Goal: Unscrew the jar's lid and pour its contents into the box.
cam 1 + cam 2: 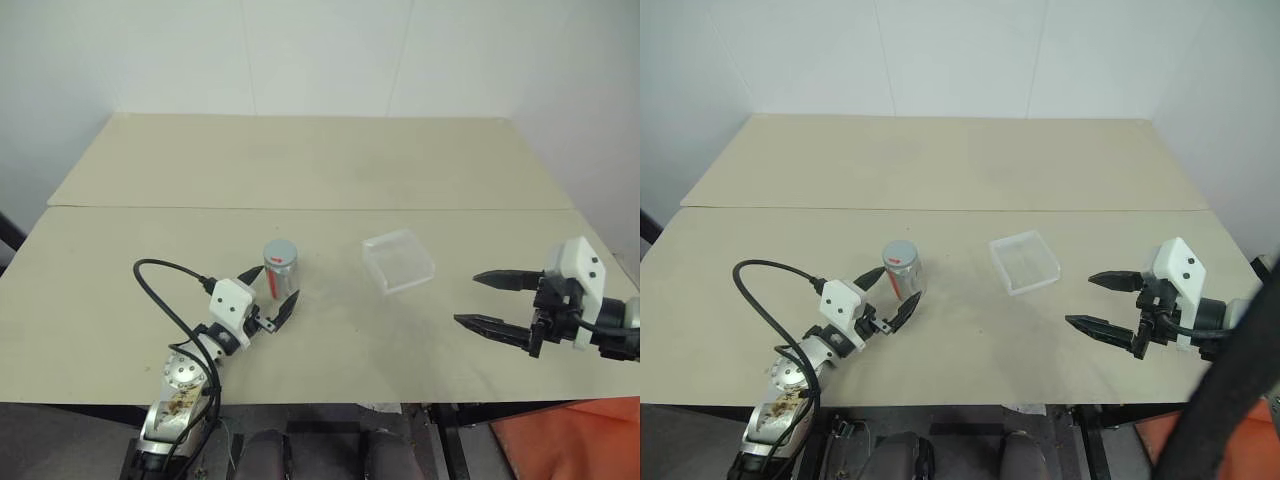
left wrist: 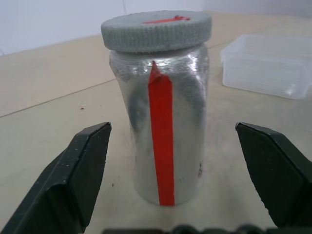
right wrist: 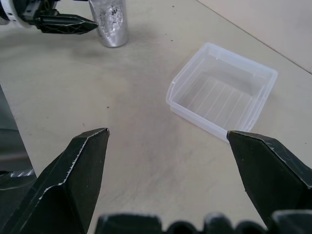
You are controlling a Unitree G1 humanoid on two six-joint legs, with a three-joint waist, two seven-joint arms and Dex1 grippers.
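I should first move my left gripper toward the jar's silvery body, because my fingers stop short of it, and then close on the jar.
The silvery jar (image 1: 281,275) stands upright on the table left of centre, with a red stripe down its side (image 2: 162,141). Its grey ribbed lid (image 2: 156,30) sits on top. The contents are hidden inside. My left gripper (image 1: 276,284) is level and open, one finger on each side of the jar's lower body, and neither finger touches it (image 2: 171,127). The clear plastic box (image 1: 398,260) lies empty to the jar's right (image 3: 222,92). My right gripper (image 1: 467,298) hovers open above the table right of the box, holding nothing (image 3: 166,132).
The tan table (image 1: 320,170) has a seam across its middle and a front edge just below my arms. A black cable (image 1: 160,290) loops beside my left wrist. An orange object (image 1: 570,440) lies on the floor past the front right corner.
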